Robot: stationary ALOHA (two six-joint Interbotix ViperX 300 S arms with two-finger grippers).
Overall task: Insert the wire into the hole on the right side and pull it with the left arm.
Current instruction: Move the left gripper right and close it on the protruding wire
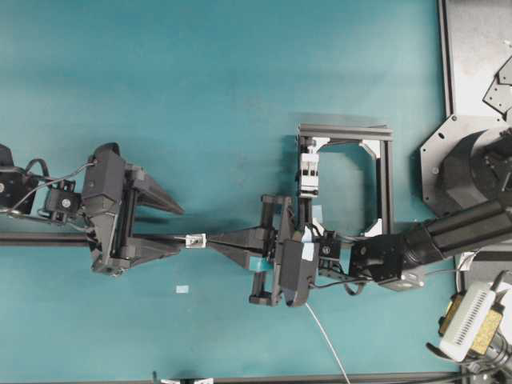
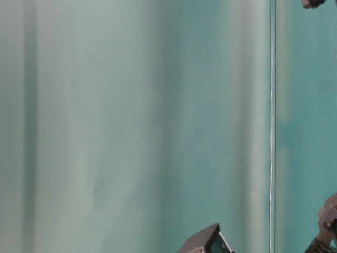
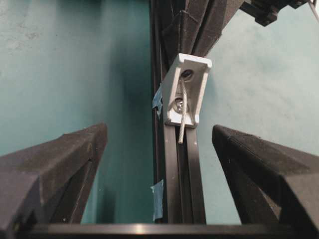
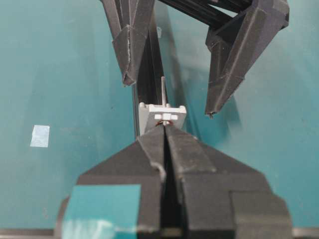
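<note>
Next, the left gripper grabs the wire by its loose tip (image 3: pixel 181 137) beyond the bracket's sides, which crowd the wire (image 3: pixel 182 117) around the hole.
The wire (image 3: pixel 182 117) passes through the hole (image 3: pixel 187 74) in the small white bracket (image 3: pixel 198 94), and its short free end hangs out on my left arm's side. My left gripper (image 3: pixel 159 129) is open, one black finger on each side of that end without touching it. From above, the left gripper (image 1: pixel 182 226) stands just left of the bracket (image 1: pixel 194 240). On the other side of the bracket (image 4: pixel 149 113), my right gripper (image 4: pixel 163 127) is shut on the wire with its tips against the bracket. The wire's tip (image 4: pixel 163 89) pokes out beyond. The rest of the wire (image 1: pixel 328 344) trails toward the table's front edge.
The bracket sits on a black rail (image 1: pixel 48 238) running left under the left arm. A black frame (image 1: pixel 386 184) with a white clip block (image 1: pixel 310 172) stands behind the right gripper (image 1: pixel 210 240). A pale tape scrap (image 1: pixel 182 289) lies on the teal table. Robot bases and gear fill the right edge.
</note>
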